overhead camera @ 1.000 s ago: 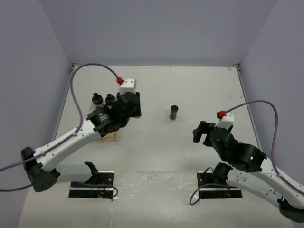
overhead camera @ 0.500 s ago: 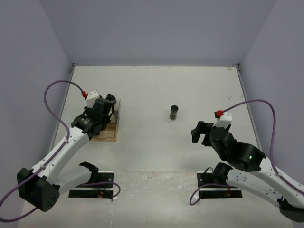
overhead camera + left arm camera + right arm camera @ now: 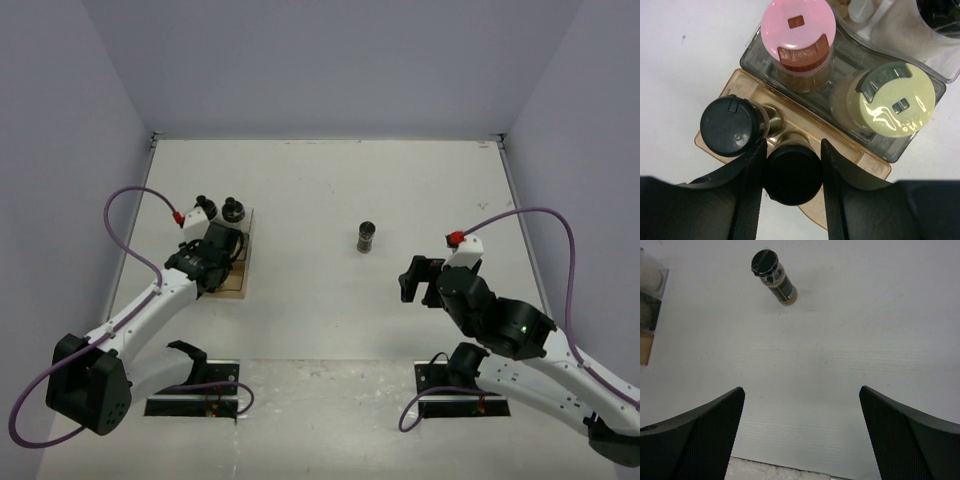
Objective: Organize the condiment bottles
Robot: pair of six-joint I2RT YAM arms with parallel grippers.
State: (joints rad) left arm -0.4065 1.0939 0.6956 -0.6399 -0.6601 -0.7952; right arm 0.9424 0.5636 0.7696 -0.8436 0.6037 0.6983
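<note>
The black-capped jar in my left gripper stands upright inside the rack's near end, beside the other one, and would rest there, so I should release it.
My left gripper [image 3: 792, 185] is shut on a black-capped jar [image 3: 792, 172], held upright over the near end of the amber plastic rack [image 3: 860, 160]. In the rack stand another black-capped jar [image 3: 732, 125], a pink-lidded jar [image 3: 799, 27] and a cream-yellow jar [image 3: 895, 97]. From above, the left gripper [image 3: 205, 262] covers the rack [image 3: 234, 282], with two jars [image 3: 232, 209] showing behind it. One black-capped jar [image 3: 366, 237] stands alone mid-table; it also shows in the right wrist view [image 3: 774, 277]. My right gripper [image 3: 413, 281] is open and empty to the right of it and nearer, its jaws [image 3: 802, 405] wide apart.
A clear panel section of the rack [image 3: 920, 40] holds further jars at its far end. The rack's edge shows at the left of the right wrist view [image 3: 647, 295]. Grey walls enclose the table on three sides.
My left arm has swung left from beside the rack to over it, and now holds the black-capped jar at the rack's near end. The right gripper has edged slightly left.
</note>
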